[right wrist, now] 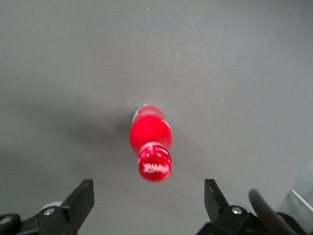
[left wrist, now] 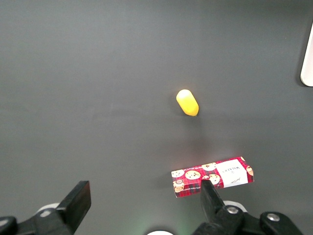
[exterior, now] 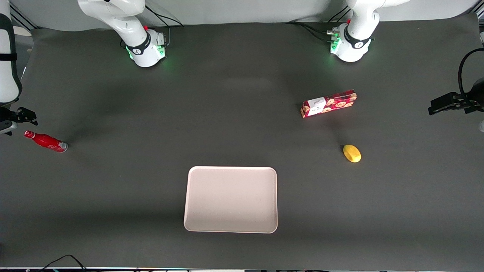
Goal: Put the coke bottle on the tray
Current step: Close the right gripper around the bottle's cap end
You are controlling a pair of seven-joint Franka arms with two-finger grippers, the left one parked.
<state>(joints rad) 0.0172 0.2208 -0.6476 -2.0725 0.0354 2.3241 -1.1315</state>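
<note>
My right gripper should next grab the bottle by its red cap (exterior: 29, 134) to put the coke bottle on the tray (exterior: 230, 199).
The coke bottle (exterior: 46, 141), red with a red cap and silvery base, stands on the dark table at the working arm's end. In the right wrist view I look down on the bottle's cap (right wrist: 153, 163) and red body. My right gripper (right wrist: 146, 203) is open and empty; its fingertips (right wrist: 80, 198) sit wide apart above the table, higher than the cap and without touching it. In the front view the gripper (exterior: 17, 118) hangs at the picture's edge, just above the bottle. The pale pinkish-white tray (exterior: 230, 199) lies flat at mid table, nearer the front camera, with nothing on it.
A red cookie box (exterior: 328, 103) and a small yellow object (exterior: 352, 153) lie toward the parked arm's end of the table. Both show in the left wrist view, the box (left wrist: 212, 177) and the yellow object (left wrist: 187, 102).
</note>
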